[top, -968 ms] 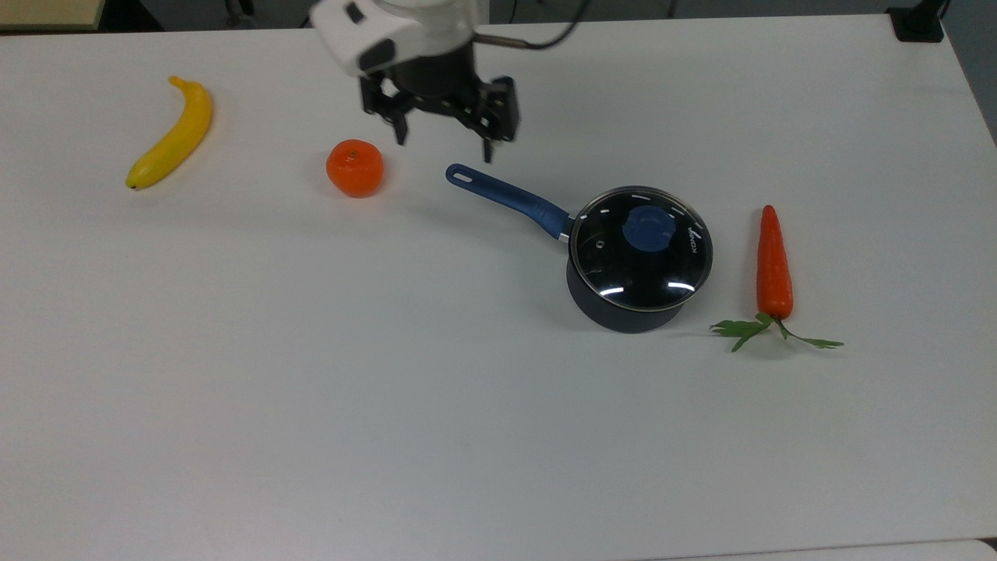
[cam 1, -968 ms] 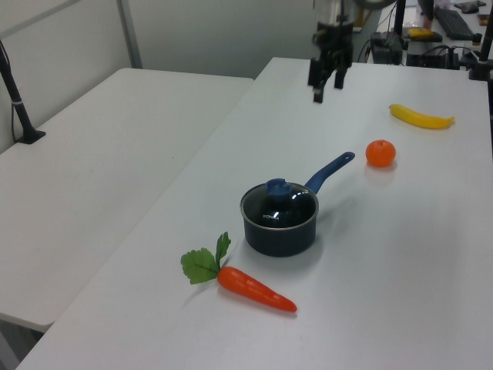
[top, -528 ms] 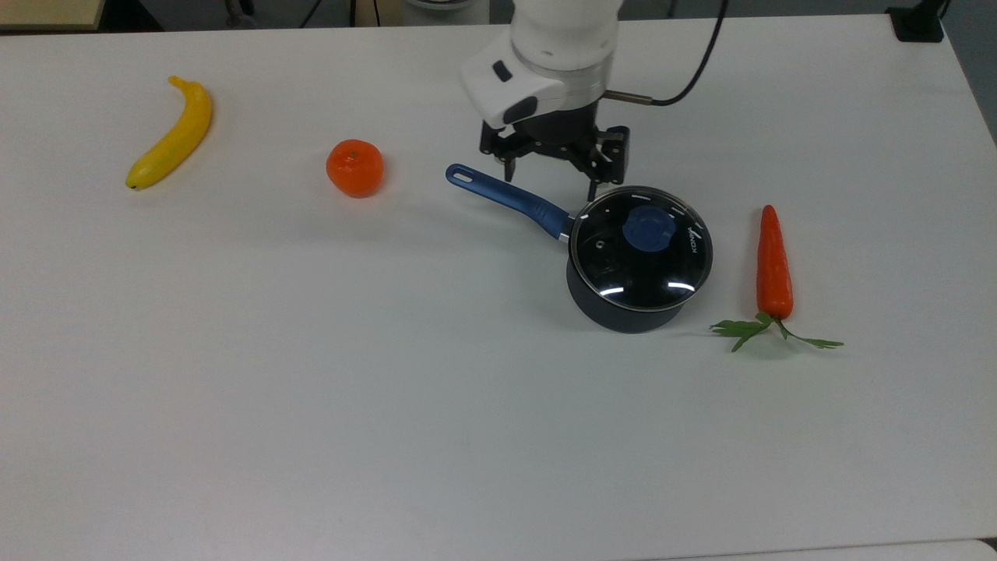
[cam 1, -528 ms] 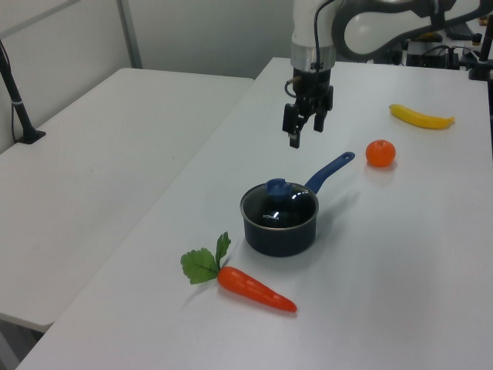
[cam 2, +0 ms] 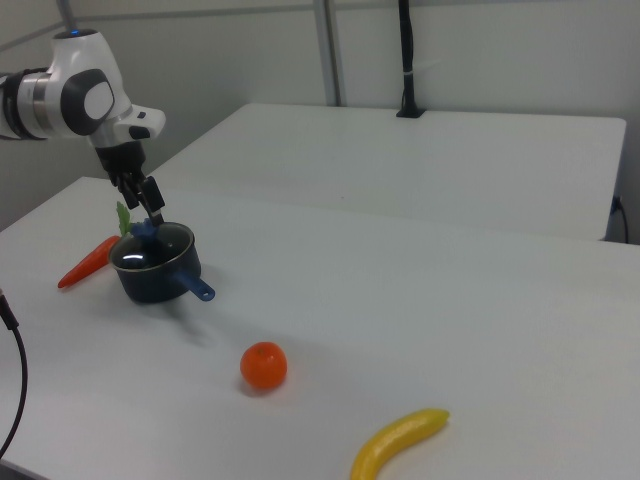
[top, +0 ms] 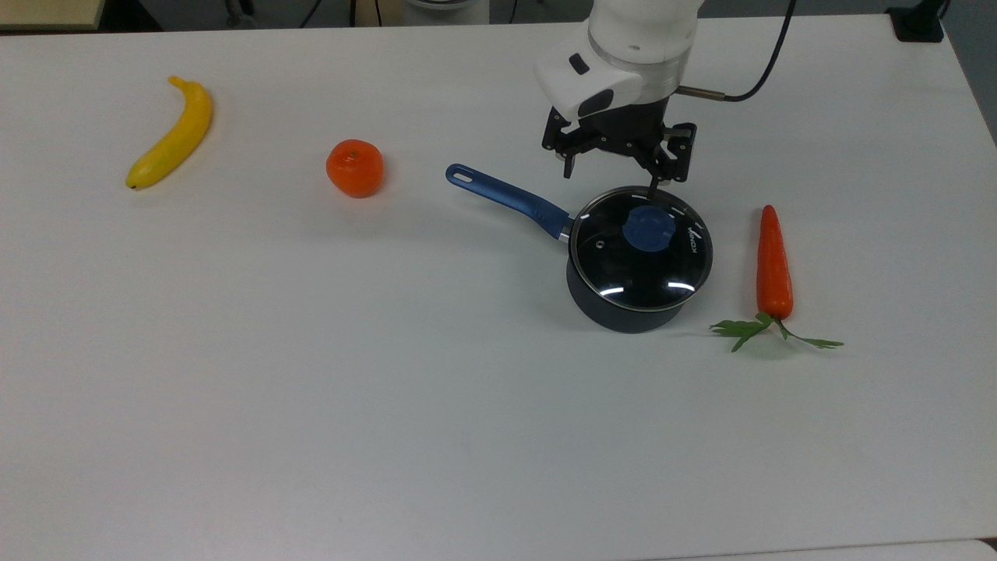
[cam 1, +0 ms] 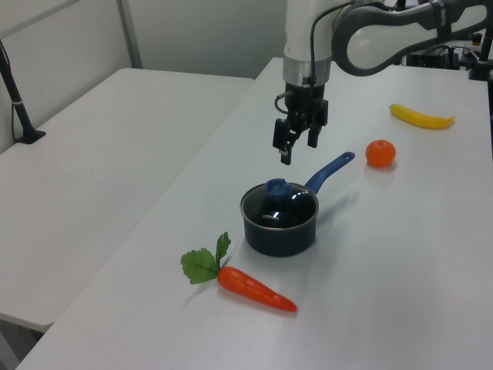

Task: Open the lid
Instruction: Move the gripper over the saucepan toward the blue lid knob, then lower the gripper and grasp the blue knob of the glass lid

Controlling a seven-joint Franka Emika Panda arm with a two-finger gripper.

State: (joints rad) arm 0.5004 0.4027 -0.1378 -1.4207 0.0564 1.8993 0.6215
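Note:
The clear glass lid should be gripped by its blue centre knob (cam 1: 278, 188) next, so my gripper can open the dark saucepan (cam 1: 280, 237).
The lid (top: 623, 269), clear glass with a metal rim and a blue centre knob (top: 649, 226), sits closed on the dark saucepan (top: 623, 318), whose blue handle (top: 506, 198) points toward the top view's upper left. My gripper (top: 613, 175) hangs open in the air, just beyond the lid's far rim in the top view, with nothing between its fingers. In the left view the gripper (cam 1: 299, 148) is above the lid (cam 1: 279, 203) and clear of the knob. In the right view the gripper (cam 2: 147, 210) hovers close over the lid (cam 2: 152, 246).
On the white table (top: 389, 389) lie a carrot (top: 774, 265) with green leaves just to the top view's right of the saucepan, an orange (top: 354, 167) past the handle's tip, and a banana (top: 173, 134) at the far left. A second table (cam 1: 100, 154) adjoins.
The gripper has travelled from near the orange toward the top view's right and come lower, stopping over the lid's far rim. It stayed open. Lid and saucepan have not moved.

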